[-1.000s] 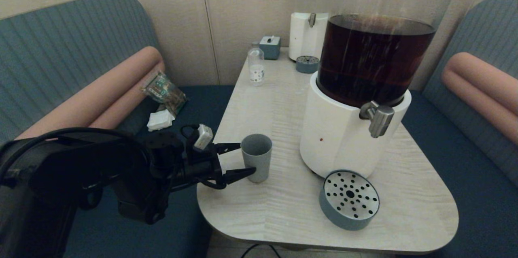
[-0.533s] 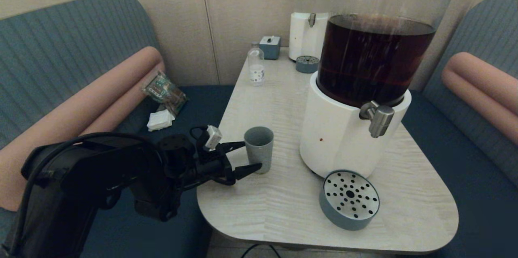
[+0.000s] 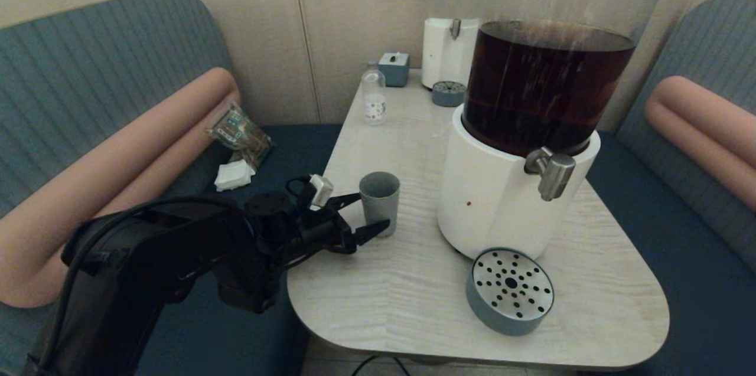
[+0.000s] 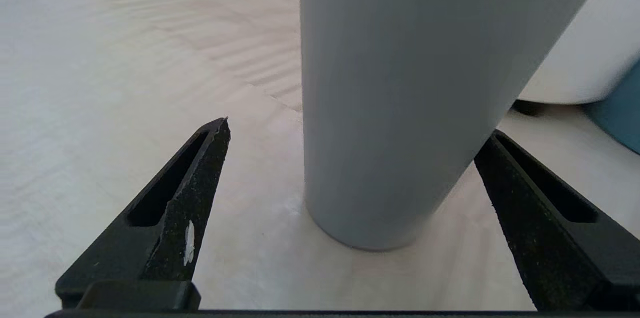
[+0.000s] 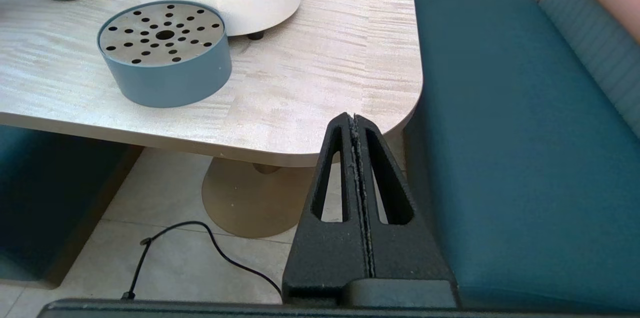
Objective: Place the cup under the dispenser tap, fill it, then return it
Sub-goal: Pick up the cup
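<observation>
My left gripper's fingers stand beside the cup's lower side, above the pale table, so it is now time to close and catch the cup.
The grey-blue cup [image 3: 380, 202] [image 4: 400, 108] stands on the pale table [image 3: 413, 317], left of the big white-based dispenser [image 3: 496, 205] with dark liquid. The dispenser's steel tap [image 3: 553, 172] sticks out over the table, to the right of the cup. My left gripper [image 3: 373, 211] [image 4: 358, 127] is open and low at the table, its fingers astride the cup. One finger [image 4: 505, 168] touches the cup's side; the other stands clear of it. My right gripper [image 5: 354, 117] is shut on nothing, just off and above the table's near right corner.
A round blue drip tray [image 3: 511, 290] [image 5: 165, 53] with a holed steel top lies in front of the dispenser. At the back stand a small clear bottle [image 3: 373, 98], a blue box [image 3: 394, 68], a second dispenser [image 3: 452, 39] and its small tray [image 3: 448, 92]. Padded benches flank the table.
My left arm has reached farther over the table, and the cup has slid away from the near edge between the open fingers. The right arm has not moved.
</observation>
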Available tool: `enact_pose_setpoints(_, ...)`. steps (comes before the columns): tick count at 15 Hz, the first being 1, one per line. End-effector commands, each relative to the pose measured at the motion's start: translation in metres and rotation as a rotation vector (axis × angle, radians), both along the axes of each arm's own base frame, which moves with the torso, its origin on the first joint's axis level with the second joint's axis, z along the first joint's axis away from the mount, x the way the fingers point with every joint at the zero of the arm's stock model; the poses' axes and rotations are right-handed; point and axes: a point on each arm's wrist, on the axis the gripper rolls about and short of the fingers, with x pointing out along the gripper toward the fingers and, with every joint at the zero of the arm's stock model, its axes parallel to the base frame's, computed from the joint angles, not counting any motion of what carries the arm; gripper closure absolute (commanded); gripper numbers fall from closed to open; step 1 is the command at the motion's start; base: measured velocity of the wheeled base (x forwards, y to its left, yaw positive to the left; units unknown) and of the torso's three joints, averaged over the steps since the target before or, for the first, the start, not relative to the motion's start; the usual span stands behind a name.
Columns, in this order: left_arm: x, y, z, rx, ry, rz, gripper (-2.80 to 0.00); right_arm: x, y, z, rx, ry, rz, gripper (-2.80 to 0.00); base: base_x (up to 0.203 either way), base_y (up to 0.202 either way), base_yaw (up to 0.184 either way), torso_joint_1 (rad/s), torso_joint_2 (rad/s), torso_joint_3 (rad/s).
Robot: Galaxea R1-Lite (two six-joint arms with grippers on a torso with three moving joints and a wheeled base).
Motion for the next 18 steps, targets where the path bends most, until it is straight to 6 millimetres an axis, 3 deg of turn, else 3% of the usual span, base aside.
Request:
enact_pose_setpoints(1,0.001,-0.003,-0.002,-0.002,-0.007,-0.004,-2.80,0.000,0.000,0.000,-0.001,-0.003,0.000,0.00,0.000,0.000,0.000,0.000,0.00,0.000)
enact_pose_setpoints(5,0.001,-0.003,-0.002,-0.006,-0.005,-0.005,-2.80,0.000,0.000,0.000,-0.001,-0.003,0.000,0.00,0.000,0.000,0.000,0.000,0.00,0.000)
enact_pose_setpoints(6,0.002,-0.003,-0.001,-0.010,-0.003,-0.005,0.00,0.000,0.000,0.000,-0.001,-0.003,0.000,0.00,0.000,0.000,0.000,0.000,0.00,0.000)
enact_pose_setpoints(11,0.000,-0.003,0.002,-0.014,-0.001,-0.004,0.00,0.000,0.000,0.000,-0.001,-0.003,0.000,0.00,0.000,0.000,0.000,0.000,0.00,0.000)
enact_pose_setpoints(14,-0.006,-0.001,0.017,-0.019,-0.017,-0.004,0.00,0.000,0.000,0.000,-0.001,-0.003,0.000,0.00,0.000,0.000,0.000,0.000,0.00,0.000)
enact_pose_setpoints(18,-0.049,0.010,0.058,-0.014,-0.009,-0.012,0.00,0.000,0.000,0.000,-0.001,-0.003,0.000,0.00,0.000,0.000,0.000,0.000,0.00,0.000)
